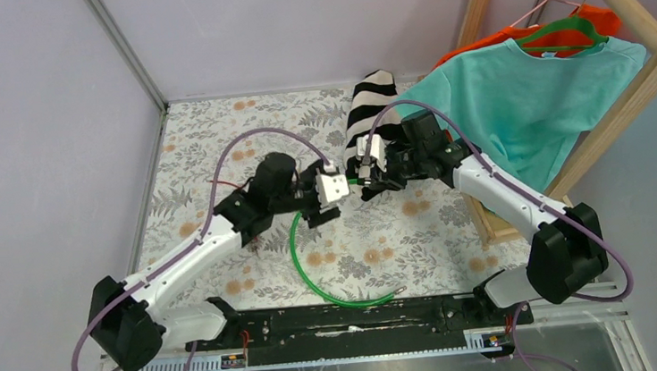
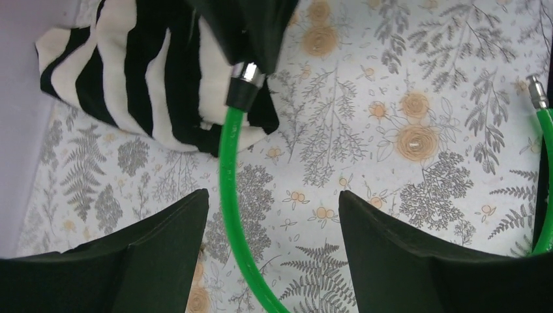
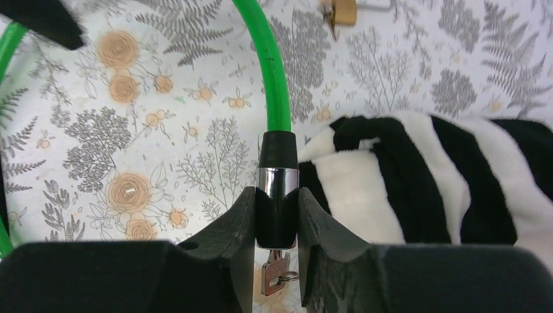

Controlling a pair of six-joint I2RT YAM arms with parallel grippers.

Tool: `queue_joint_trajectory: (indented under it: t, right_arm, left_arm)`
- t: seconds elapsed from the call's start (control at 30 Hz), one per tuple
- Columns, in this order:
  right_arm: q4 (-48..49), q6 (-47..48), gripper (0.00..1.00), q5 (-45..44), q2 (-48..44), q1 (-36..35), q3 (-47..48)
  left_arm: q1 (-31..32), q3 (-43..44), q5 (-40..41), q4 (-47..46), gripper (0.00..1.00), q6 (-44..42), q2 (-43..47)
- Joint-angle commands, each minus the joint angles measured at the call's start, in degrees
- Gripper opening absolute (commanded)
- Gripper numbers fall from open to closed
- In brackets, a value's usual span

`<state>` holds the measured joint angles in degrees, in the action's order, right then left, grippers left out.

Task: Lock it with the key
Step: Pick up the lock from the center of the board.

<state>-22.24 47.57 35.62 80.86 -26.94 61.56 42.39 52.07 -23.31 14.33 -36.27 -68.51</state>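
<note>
I need to grab the lock head (image 3: 277, 186) by its black cable-side collar (image 3: 278, 150) with my left gripper next, so the key end stays free for locking.
A green cable lock (image 1: 297, 242) lies looped on the floral table. My right gripper (image 3: 276, 193) is shut on its black and chrome lock head (image 3: 277, 186), held above the table. A silver key (image 3: 274, 274) sticks out of the head's lower end, between the fingers. In the left wrist view the head (image 2: 246, 75) shows at the top, and the cable (image 2: 228, 176) runs down between my left gripper's (image 2: 274, 199) open fingers without touching them. The cable's free metal end (image 2: 536, 91) lies at the right. In the top view the left gripper (image 1: 334, 188) faces the right gripper (image 1: 367, 182) closely.
A black-and-white striped cloth (image 1: 372, 110) lies just behind the grippers, under the lock head (image 3: 424, 176). A wooden rack (image 1: 655, 58) with a teal shirt (image 1: 533, 100) stands at the right. A small brass object (image 3: 342, 10) lies on the table beyond.
</note>
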Motion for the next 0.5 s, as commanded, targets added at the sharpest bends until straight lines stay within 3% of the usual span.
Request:
queue_joint_trajectory:
  t: [0.0, 0.13, 0.33, 0.47]
  right_arm:
    - [-4.45, 4.88, 0.0, 9.71, 1.37, 0.13, 6.88]
    - [-8.65, 7.42, 0.0, 13.38, 2.55, 0.05, 9.69]
    - [-14.66, 10.7, 0.0, 15.41, 4.77, -1.31, 14.76]
    - [-15.88, 11.57, 0.0, 16.17, 5.49, -2.05, 16.94]
  left_arm:
    - [-8.19, 5.14, -10.75, 2.38, 0.8, 8.54, -3.25]
    - [-13.55, 10.49, -18.86, 7.23, 0.8, 9.56, -7.68]
    - [-14.02, 14.34, -25.58, 10.49, 0.82, 10.65, -12.22]
    - [-13.96, 16.94, -27.96, 12.45, 0.77, 12.31, -15.26]
